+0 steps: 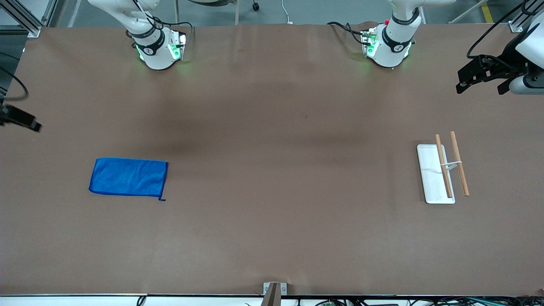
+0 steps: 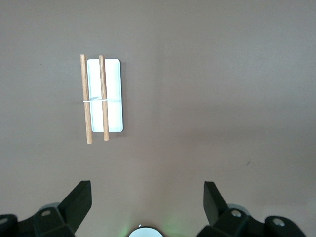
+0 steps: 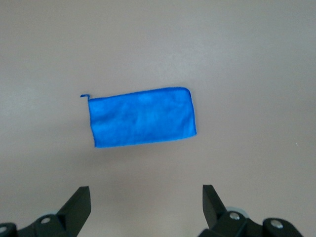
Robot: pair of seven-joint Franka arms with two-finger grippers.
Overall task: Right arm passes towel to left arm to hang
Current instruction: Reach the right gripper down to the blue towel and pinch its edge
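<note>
My right gripper will grab the towel by its fabric body (image 1: 128, 176) next, so the blue towel's corner loop (image 1: 162, 199) is left free to hang it by.
The bright blue towel (image 1: 127, 177) lies flat on the brown table toward the right arm's end, its small loop (image 1: 161, 199) at one corner. It also shows in the right wrist view (image 3: 142, 117). My right gripper (image 3: 146, 200) is open and empty, high over the table apart from the towel; in the front view only a part of it (image 1: 23, 120) shows at the edge. My left gripper (image 1: 480, 85) is open and empty, up over the table at the left arm's end; it also shows in the left wrist view (image 2: 148, 197).
A white tray (image 1: 430, 178) with two wooden rods (image 1: 459, 163) held above it stands toward the left arm's end; the tray also shows in the left wrist view (image 2: 113, 98). The two arm bases (image 1: 157, 51) stand at the table's back edge.
</note>
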